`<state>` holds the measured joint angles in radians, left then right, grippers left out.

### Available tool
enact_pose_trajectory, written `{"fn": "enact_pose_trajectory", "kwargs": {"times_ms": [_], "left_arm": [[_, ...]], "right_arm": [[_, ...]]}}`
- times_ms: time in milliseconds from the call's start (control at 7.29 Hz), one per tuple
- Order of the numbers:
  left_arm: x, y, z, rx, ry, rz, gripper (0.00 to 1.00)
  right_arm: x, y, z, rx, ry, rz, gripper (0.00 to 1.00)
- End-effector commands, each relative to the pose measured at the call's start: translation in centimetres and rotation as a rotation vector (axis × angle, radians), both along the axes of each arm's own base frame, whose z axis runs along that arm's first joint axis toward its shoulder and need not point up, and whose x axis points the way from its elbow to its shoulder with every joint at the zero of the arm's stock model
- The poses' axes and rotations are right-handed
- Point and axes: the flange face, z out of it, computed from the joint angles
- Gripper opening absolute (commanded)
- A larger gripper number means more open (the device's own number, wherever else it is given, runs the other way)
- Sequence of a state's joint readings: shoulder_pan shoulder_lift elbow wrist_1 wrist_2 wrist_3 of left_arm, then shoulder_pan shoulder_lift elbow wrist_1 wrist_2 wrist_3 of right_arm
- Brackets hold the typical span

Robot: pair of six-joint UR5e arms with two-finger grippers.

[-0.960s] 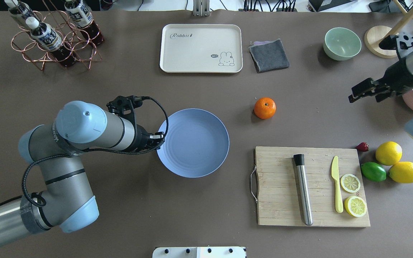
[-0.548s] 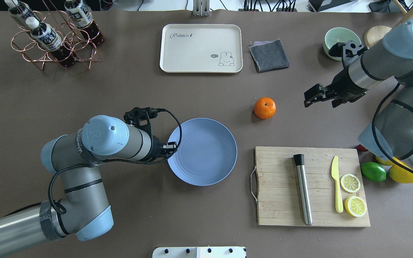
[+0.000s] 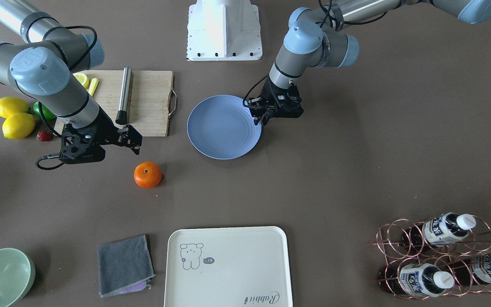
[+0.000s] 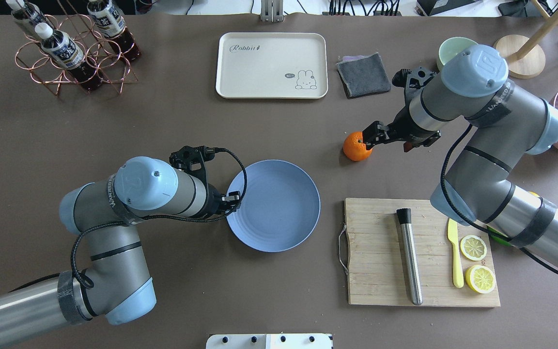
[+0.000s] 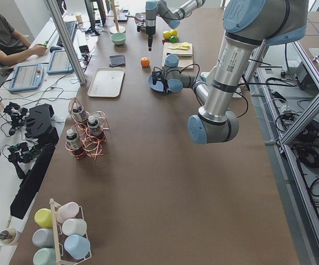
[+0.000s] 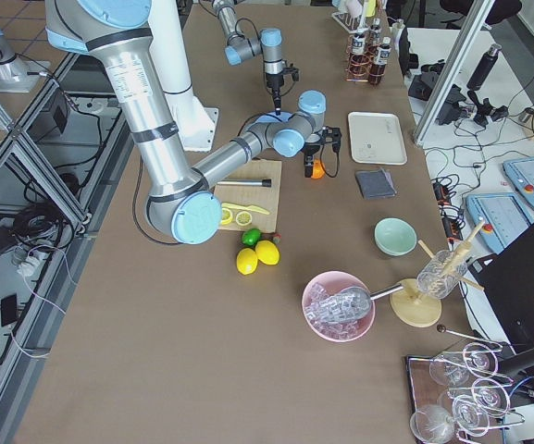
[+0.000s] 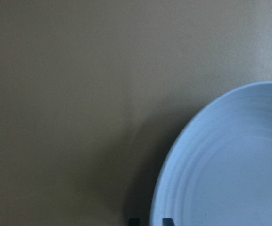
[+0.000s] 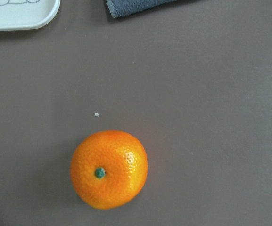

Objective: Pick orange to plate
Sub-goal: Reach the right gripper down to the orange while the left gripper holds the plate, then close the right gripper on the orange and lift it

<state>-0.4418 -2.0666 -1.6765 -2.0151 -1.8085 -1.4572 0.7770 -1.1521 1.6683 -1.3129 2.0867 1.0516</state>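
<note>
My right gripper grabs the orange by its round sides next, to set the orange (image 3: pixel 147 175) on the blue plate (image 3: pixel 222 128).
The orange (image 4: pixel 355 148) lies on the brown table, right of the blue plate (image 4: pixel 279 208) and apart from it. My right gripper (image 4: pixel 370 137) hovers open just to its right, and its tips overlap the fruit's edge in the overhead view. The right wrist view shows the orange (image 8: pixel 109 169) stem-up, with no fingers around it. My left gripper (image 4: pixel 230 198) is shut on the plate's left rim. Two fingertips (image 7: pixel 134 220) straddle the plate (image 7: pixel 230 169) in the left wrist view. From the front, the orange (image 3: pixel 147 175) sits below the right gripper (image 3: pixel 132 140); the left gripper (image 3: pixel 259 116) is at the plate (image 3: pixel 224 128).
A wooden cutting board (image 4: pixel 380 252) holds a metal muddler (image 4: pixel 410 257), a yellow knife (image 4: pixel 455 254) and lemon slices (image 4: pixel 473 247). At the back are a cream tray (image 4: pixel 271 65), a grey cloth (image 4: pixel 364 74), a green bowl (image 3: pixel 0 277) and a bottle rack (image 4: pixel 73 48). Lemons (image 3: pixel 13 117) lie beside the board.
My right arm swung in from the table's right edge, leftward to the orange. The left gripper lowered the plate right and nearer in the first half second, then stayed still.
</note>
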Motion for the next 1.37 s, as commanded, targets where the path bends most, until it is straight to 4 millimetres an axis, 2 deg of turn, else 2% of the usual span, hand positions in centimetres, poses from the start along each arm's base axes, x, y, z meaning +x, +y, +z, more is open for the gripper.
{"fn": "enact_pose_trajectory", "kwargs": {"times_ms": [0,137,274,411,548,685,823,960,1097,1234], "left_arm": [[0.0,0.0,-0.1,-0.002,0.001,-0.003,0.79],[0.0,0.0,-0.1,-0.003,0.001,-0.004,0.83],[0.0,-0.1,-0.1,-0.003,0.001,-0.005,0.84],[-0.1,-0.1,0.0,-0.004,-0.001,-0.005,0.86],[-0.2,-0.3,0.0,-0.005,0.000,-0.009,0.87],[-0.4,-0.6,0.0,-0.005,0.000,-0.015,0.87],[-0.6,-1.0,0.1,-0.007,-0.003,-0.021,0.87],[-1.0,-1.3,0.1,-0.007,-0.002,-0.030,0.87],[-1.2,-1.7,0.1,-0.007,-0.001,-0.036,0.87],[-2.4,-2.7,-0.4,-0.004,0.009,-0.056,0.87]], "right_arm": [[-2.9,-1.7,-1.2,-0.010,0.014,0.010,1.00],[-4.3,-2.1,-0.6,-0.006,0.040,0.014,1.00],[-5.0,-2.0,-0.3,0.000,0.051,0.013,1.00],[-6.0,-2.6,-1.1,0.003,0.054,0.013,0.99],[-7.9,-3.4,-0.7,0.011,0.086,0.022,0.98],[-8.0,-3.4,-0.3,0.020,0.098,0.022,0.94],[-7.8,-3.3,0.2,0.019,0.103,0.020,0.84],[-7.9,-3.4,-0.1,0.018,0.100,0.022,0.44],[-7.6,-3.5,-0.8,0.017,0.090,0.028,0.00],[-7.3,-3.7,-1.5,0.017,0.080,0.032,0.00]]}}
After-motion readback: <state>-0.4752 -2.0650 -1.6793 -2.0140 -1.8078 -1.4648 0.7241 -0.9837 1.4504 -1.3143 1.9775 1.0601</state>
